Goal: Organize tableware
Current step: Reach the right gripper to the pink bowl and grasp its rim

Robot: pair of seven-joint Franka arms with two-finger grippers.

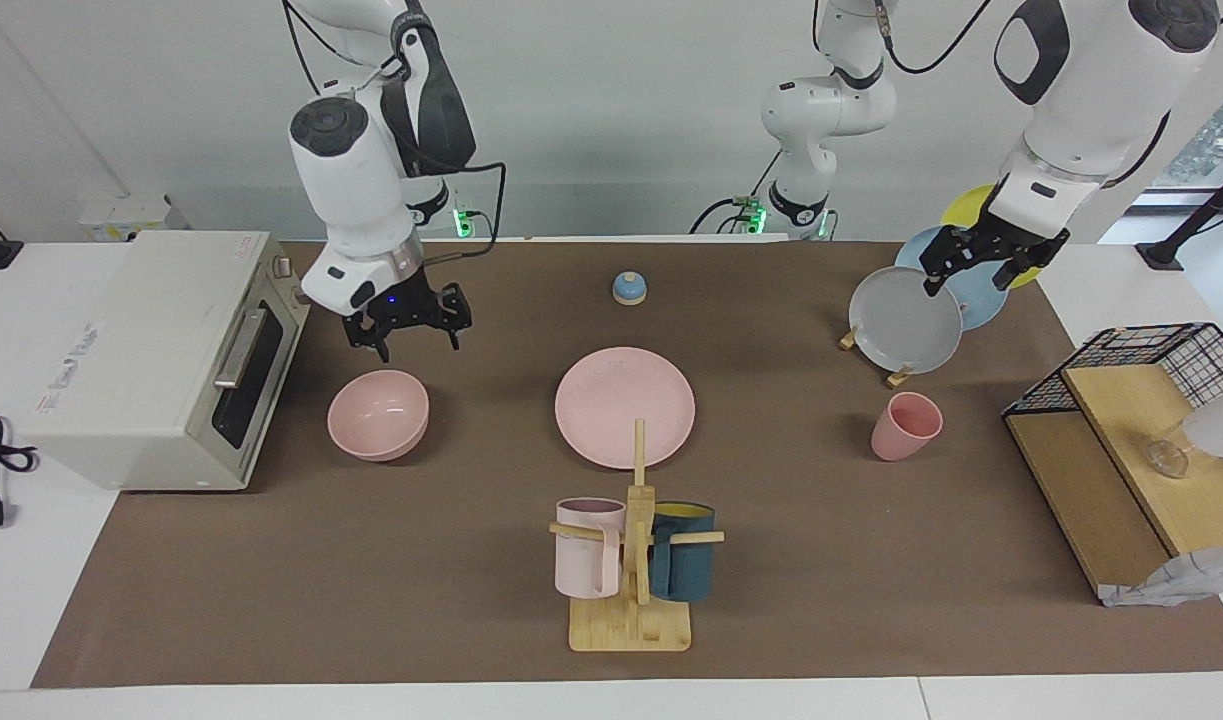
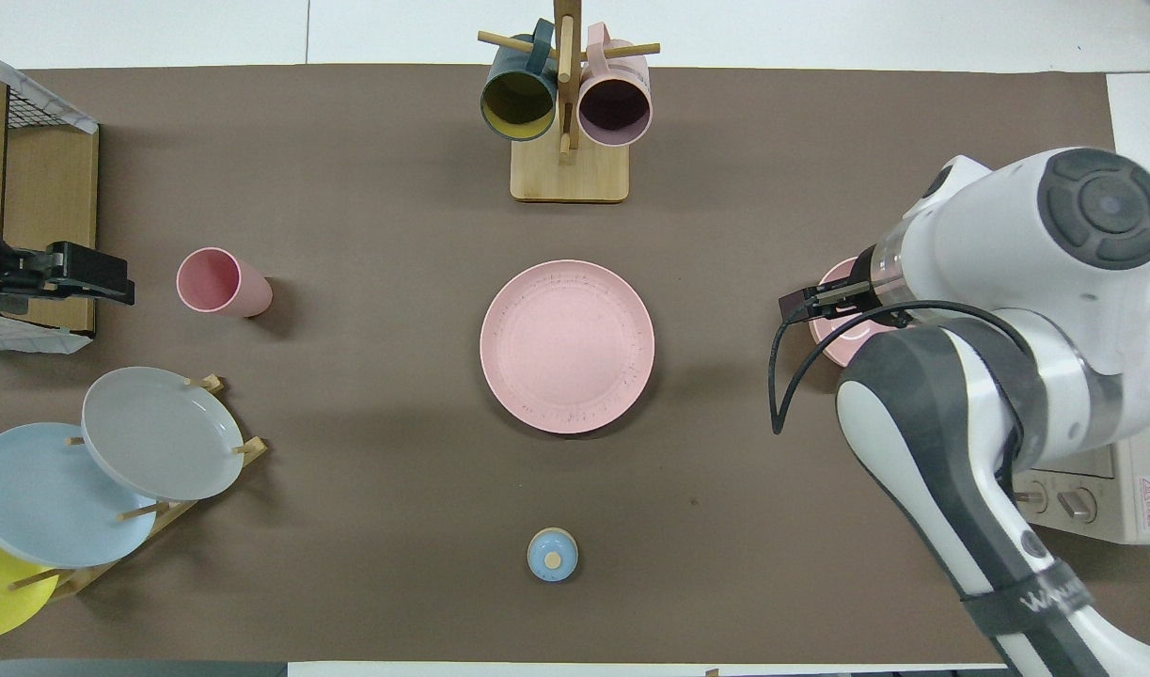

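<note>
The pink bowl is to be set onto the pink plate point(image 2: 567, 346), so the robot's right gripper should next grab the bowl by its rim point(image 2: 830, 350).
The pink plate point(image 1: 625, 405) point(image 2: 567, 346) lies flat at the middle of the brown mat. The pink bowl point(image 1: 378, 414) stands toward the right arm's end, beside the toaster oven. In the overhead view the right arm hides all but a sliver of the bowl point(image 2: 831, 346). My right gripper point(image 1: 418, 345) hangs open over the bowl, a little above its rim and not touching it. The pink cup point(image 1: 905, 426) point(image 2: 219, 281) stands upright toward the left arm's end. My left gripper point(image 1: 971, 278) point(image 2: 86, 282) waits open and empty, raised near the pink cup and the wire-and-wood shelf.
A toaster oven point(image 1: 161, 350) sits at the right arm's end. A rack with a grey plate point(image 1: 906, 320), a blue and a yellow one stands by the left arm. A mug tree point(image 1: 631, 560) holds two mugs. A small blue bell point(image 1: 629, 288) and a wire-and-wood shelf point(image 1: 1121, 450) are also here.
</note>
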